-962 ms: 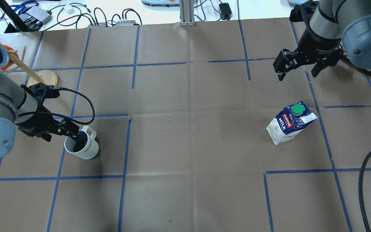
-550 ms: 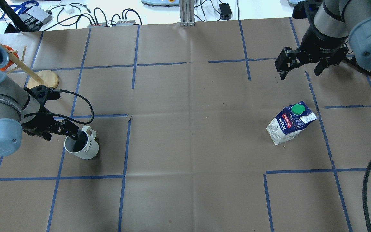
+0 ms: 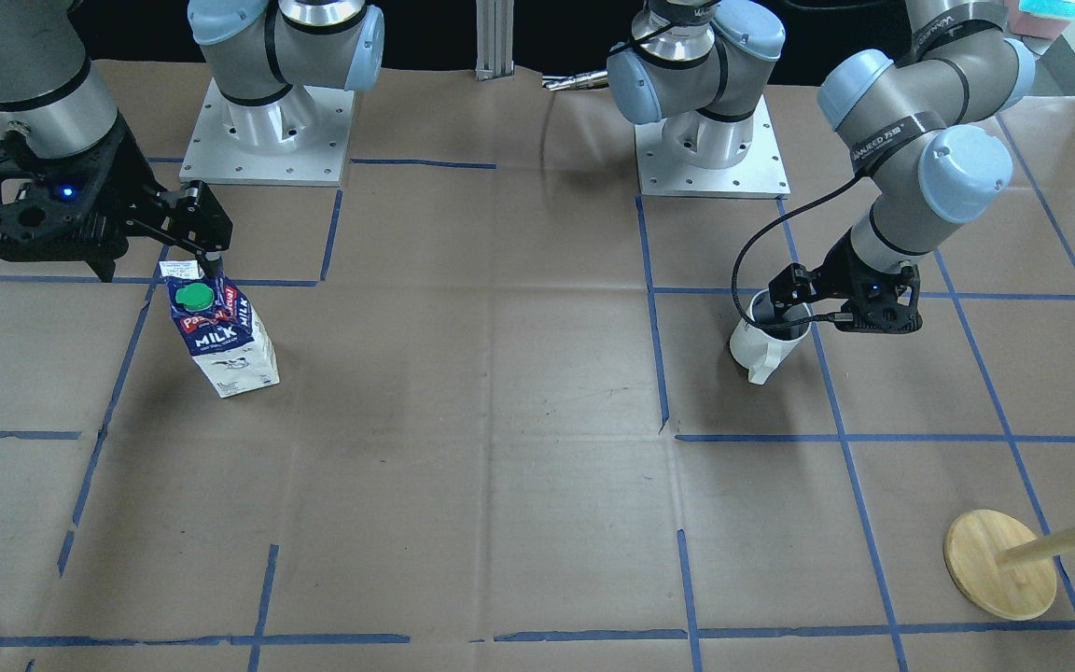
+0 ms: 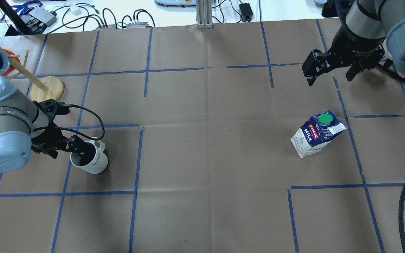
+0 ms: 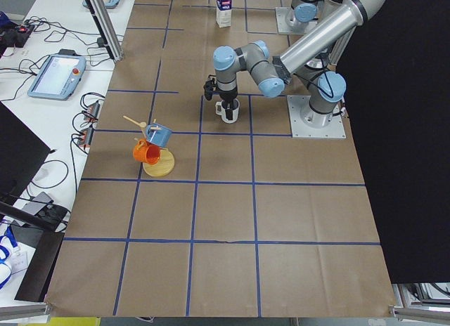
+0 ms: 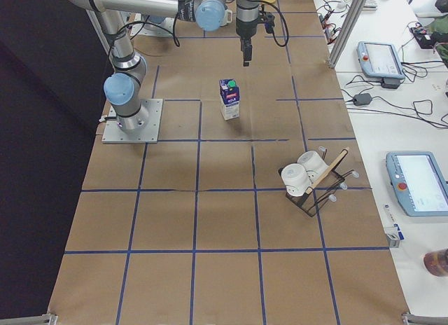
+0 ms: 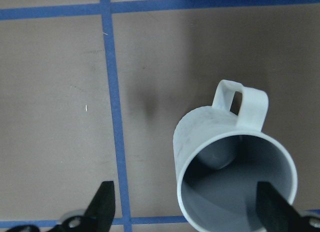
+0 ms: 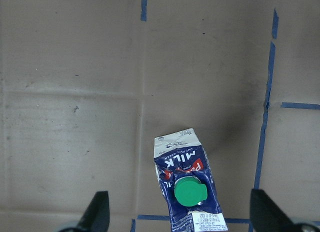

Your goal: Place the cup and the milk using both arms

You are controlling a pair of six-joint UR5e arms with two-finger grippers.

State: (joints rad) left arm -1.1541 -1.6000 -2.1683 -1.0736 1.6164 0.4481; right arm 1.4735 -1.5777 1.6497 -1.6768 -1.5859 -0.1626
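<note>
I will next grab the white cup by its rim with my left gripper, to place the cup.
The white cup stands upright at the table's left, handle to the far side; it also shows in the front view. My left gripper is open at its rim. In the left wrist view one finger is outside the cup and the other is inside it. The milk stands upright at the right, green cap on top. My right gripper is open and empty, raised beyond the carton. The milk also shows in the right wrist view, low between the fingers' lines.
A wooden mug tree with a blue and an orange cup stands at the far left, close behind my left arm. A black rack with white cups sits at the far right. Cables and an aluminium post line the far edge.
My left arm has come down and the gripper has settled lower over the cup's rim. My right gripper has drifted a little farther away and right. Cup and milk have not moved.
</note>
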